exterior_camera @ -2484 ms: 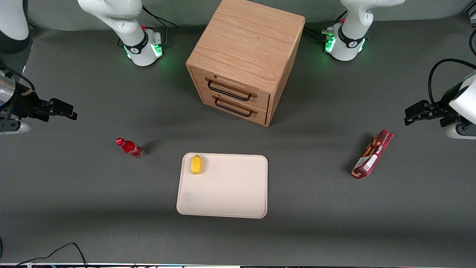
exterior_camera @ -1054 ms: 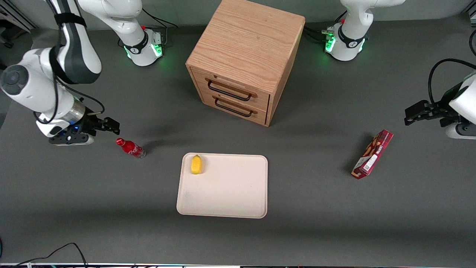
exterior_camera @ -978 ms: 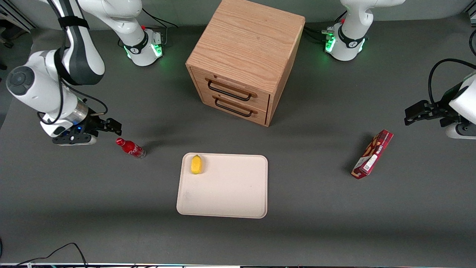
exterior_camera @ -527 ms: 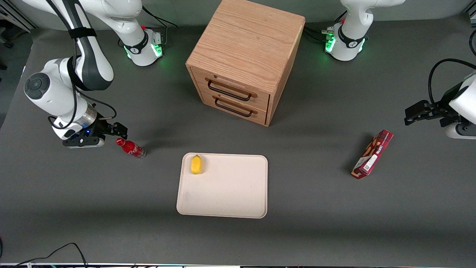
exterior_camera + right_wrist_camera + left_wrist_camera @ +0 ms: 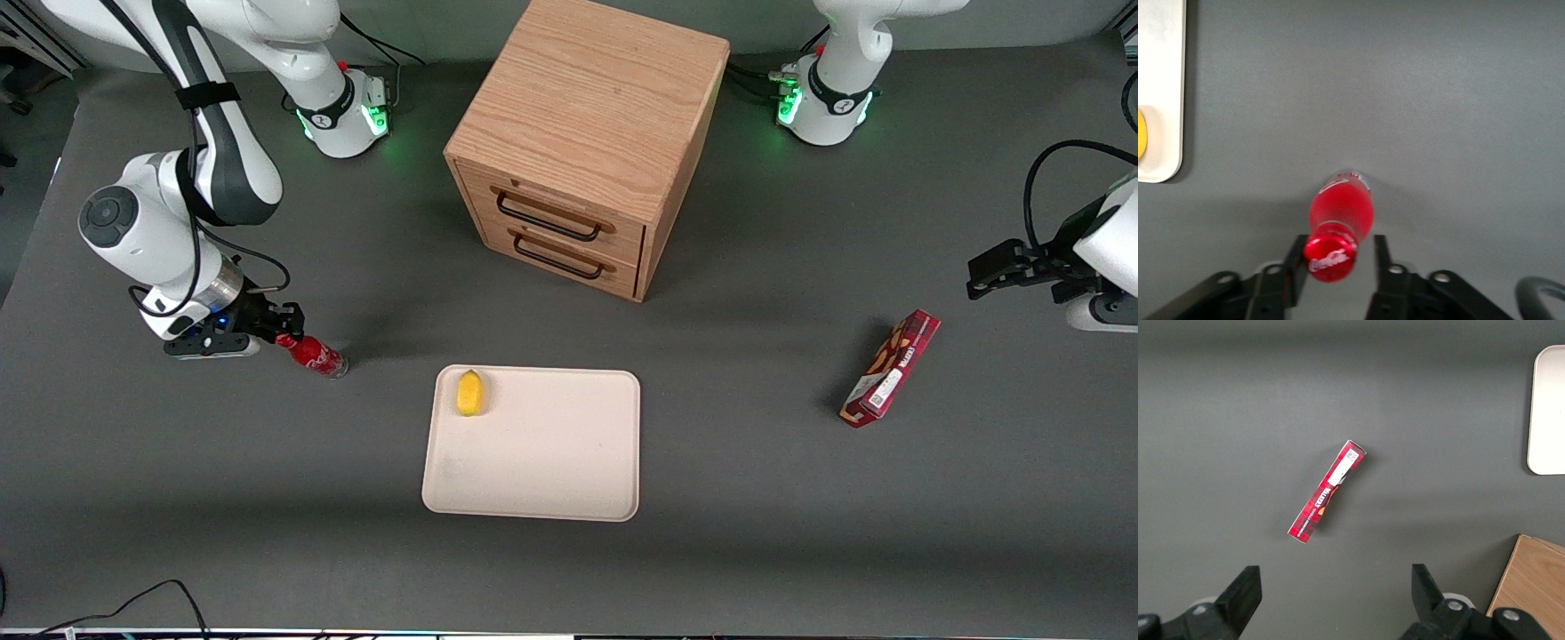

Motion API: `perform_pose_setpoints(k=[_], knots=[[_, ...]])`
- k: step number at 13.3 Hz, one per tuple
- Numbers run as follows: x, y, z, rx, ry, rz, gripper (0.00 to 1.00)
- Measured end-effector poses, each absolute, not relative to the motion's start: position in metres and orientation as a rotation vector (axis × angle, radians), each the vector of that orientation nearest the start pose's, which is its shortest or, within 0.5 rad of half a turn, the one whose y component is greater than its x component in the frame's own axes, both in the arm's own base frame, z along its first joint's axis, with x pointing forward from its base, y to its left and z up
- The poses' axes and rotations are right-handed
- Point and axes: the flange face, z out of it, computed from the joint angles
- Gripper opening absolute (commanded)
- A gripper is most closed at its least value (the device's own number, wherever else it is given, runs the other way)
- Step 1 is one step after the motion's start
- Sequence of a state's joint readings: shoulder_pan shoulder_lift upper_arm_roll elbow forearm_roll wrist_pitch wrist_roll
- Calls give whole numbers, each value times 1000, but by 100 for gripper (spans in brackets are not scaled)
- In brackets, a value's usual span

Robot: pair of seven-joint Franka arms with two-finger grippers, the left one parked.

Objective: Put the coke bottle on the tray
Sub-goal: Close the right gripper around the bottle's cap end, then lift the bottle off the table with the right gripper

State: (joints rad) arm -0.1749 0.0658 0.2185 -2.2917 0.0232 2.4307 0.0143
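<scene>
Next, my right gripper picks up the coke bottle by its red cap end [image 5: 285, 340] to set the bottle on the tray [image 5: 551, 444].
The coke bottle [image 5: 316, 356], small and red with a red cap and a clear base, stands on the grey table toward the working arm's end, apart from the tray. The cream tray [image 5: 551, 444] lies nearer the table's middle and closer to the front camera. My right gripper [image 5: 286, 322] is open, with the bottle's cap between its fingers. In the right wrist view the cap and neck of the bottle [image 5: 1338, 213] sit between the gripper's [image 5: 1338, 250] black fingers; one finger is close to the cap, the other stands apart. The tray's edge [image 5: 1158, 87] shows there too.
A yellow lemon [image 5: 469, 393] lies on the tray's corner nearest the bottle. A wooden two-drawer cabinet [image 5: 587, 133] stands farther from the front camera than the tray. A flat red snack box [image 5: 891, 367] lies toward the parked arm's end and shows in the left wrist view [image 5: 1327, 491].
My right arm has come in from the table's end and moved down toward the bottle; the open fingers now straddle its cap. The bottle, tray and lemon have not moved.
</scene>
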Motion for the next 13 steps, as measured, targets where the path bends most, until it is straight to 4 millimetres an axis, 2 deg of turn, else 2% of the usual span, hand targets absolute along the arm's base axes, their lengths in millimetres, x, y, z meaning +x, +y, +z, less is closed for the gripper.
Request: perform_pose_setpoints(k=[3,5,6,7,11,12,13], knots=[[527,25,333,-3109,-24,-115,0],[523,26,351,-3119,-31,-70,0],[522,26,374,-3127,-33,-26,0],[522,26,405,-3134,-33,24,0],[525,21,565,-3141,-16,106,0],[525,17,595,-3142,-7,108,0],[529,13,616,-3152,-3,115,0]])
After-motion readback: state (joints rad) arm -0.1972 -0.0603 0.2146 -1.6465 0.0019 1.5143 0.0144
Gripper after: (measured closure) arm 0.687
